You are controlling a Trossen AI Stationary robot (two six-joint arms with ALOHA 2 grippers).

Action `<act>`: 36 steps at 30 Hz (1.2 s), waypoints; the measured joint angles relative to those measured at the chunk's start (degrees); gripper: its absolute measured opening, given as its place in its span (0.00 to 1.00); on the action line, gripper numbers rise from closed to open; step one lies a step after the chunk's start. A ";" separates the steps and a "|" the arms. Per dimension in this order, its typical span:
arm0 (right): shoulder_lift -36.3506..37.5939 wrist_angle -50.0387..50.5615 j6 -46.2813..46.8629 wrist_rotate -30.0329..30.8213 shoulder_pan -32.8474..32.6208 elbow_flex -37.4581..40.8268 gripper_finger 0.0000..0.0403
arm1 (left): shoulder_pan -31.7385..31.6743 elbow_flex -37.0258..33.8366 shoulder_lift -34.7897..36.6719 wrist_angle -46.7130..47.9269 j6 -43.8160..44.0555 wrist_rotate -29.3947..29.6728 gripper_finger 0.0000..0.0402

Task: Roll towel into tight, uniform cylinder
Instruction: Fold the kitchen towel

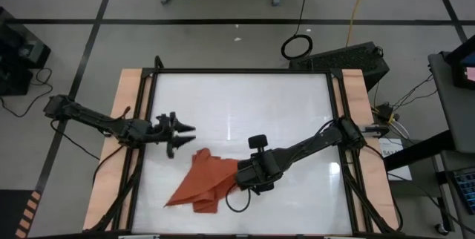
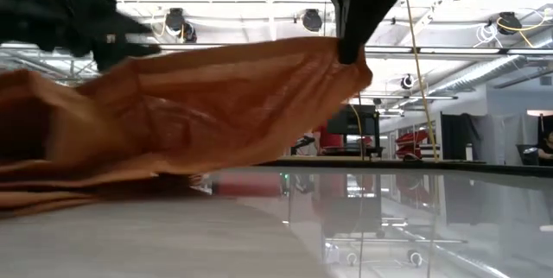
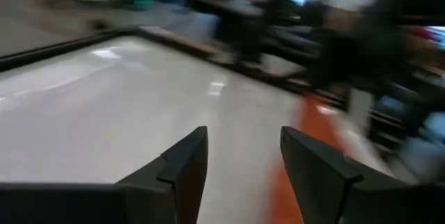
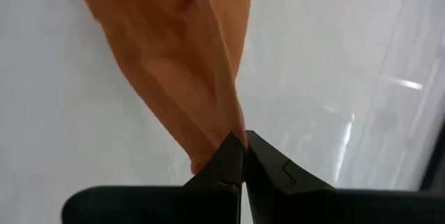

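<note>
I need to spread the towel out for rolling into a tight cylinder, so my left gripper should grab the towel by its corner next to the label.
The rust-orange towel lies crumpled near the front of the white table, with one edge lifted. My right gripper is shut on that edge and holds it off the table, as the right wrist view shows, with the towel hanging from the fingertips. In the low view the towel drapes from the right gripper down to the tabletop. My left gripper is open and empty, above the table just left of the towel; it also shows in the left wrist view.
Wooden side rails and a black frame border the table. A black box and cables lie on the floor beyond the far right corner. The far half of the white tabletop is bare.
</note>
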State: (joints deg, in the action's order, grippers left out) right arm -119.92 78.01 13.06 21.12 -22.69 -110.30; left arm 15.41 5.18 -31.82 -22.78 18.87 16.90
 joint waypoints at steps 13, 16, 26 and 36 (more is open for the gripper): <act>-0.07 3.45 4.27 -0.06 2.58 0.02 0.00 | 19.50 14.29 -17.59 13.07 1.23 -4.23 0.46; -0.07 3.57 4.30 -0.08 3.32 0.02 0.00 | 23.67 17.79 -24.55 16.31 4.94 -4.24 0.46; -0.07 2.98 4.30 -0.03 5.06 0.02 0.00 | 35.06 33.92 -41.58 37.93 22.10 -4.27 0.46; -0.09 0.85 2.39 -0.01 6.02 0.04 0.00 | 40.31 41.96 -52.63 47.19 38.68 -4.69 0.46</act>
State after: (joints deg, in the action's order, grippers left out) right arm -120.01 78.86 15.45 21.10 -16.66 -110.26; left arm 55.72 47.14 -84.45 24.42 57.54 12.21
